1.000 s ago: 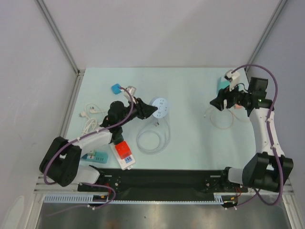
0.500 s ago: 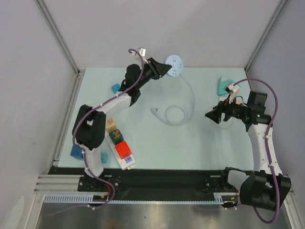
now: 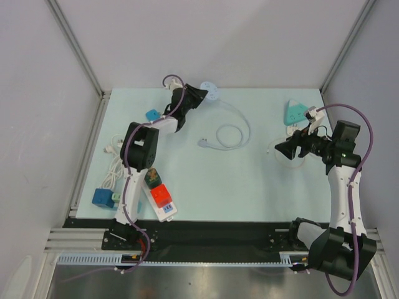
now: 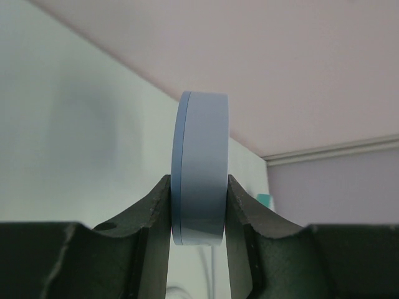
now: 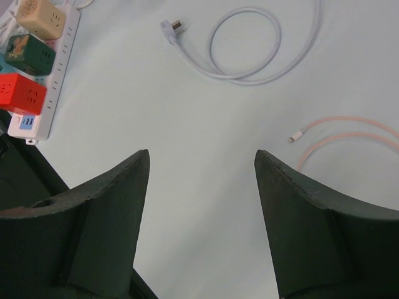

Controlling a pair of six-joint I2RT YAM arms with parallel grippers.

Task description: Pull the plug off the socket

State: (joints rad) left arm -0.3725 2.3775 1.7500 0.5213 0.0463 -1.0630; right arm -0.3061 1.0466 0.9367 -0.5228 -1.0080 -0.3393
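Note:
The socket is hanging about flat, face up, apart from its shadow and would fall to the table's far edge if I let go now, so my left gripper should keep holding it, lower it about 7 cm and move it about 3 cm to the left first, then let go.
My left gripper [image 3: 201, 94] is shut on a round pale blue socket [image 3: 211, 91], held about flat, face up, above the far edge of the table near the back wall. In the left wrist view the disc [image 4: 201, 168] sits clamped between both fingers. Its white cord [image 3: 230, 134] trails down into a loop on the table, and its white plug [image 3: 201, 143] lies loose, plugged into nothing. The right wrist view shows that plug [image 5: 171, 27] and the loop [image 5: 249, 50]. My right gripper [image 3: 278, 149] is open and empty over the right side of the table, with bare table between its fingers [image 5: 202, 156].
A white power strip [image 3: 163, 210] carrying red, green and beige cube adapters lies front left. A teal triangular socket [image 3: 295, 112] sits back right with a pink cable [image 5: 336, 134] near it. Blue cubes [image 3: 151, 115] [image 3: 103, 197] and a white cable bundle [image 3: 115, 159] lie at the left.
My left arm swung from mid-table to the back wall, carrying the round socket and dragging its cord along. My right gripper shifted slightly right and stayed open.

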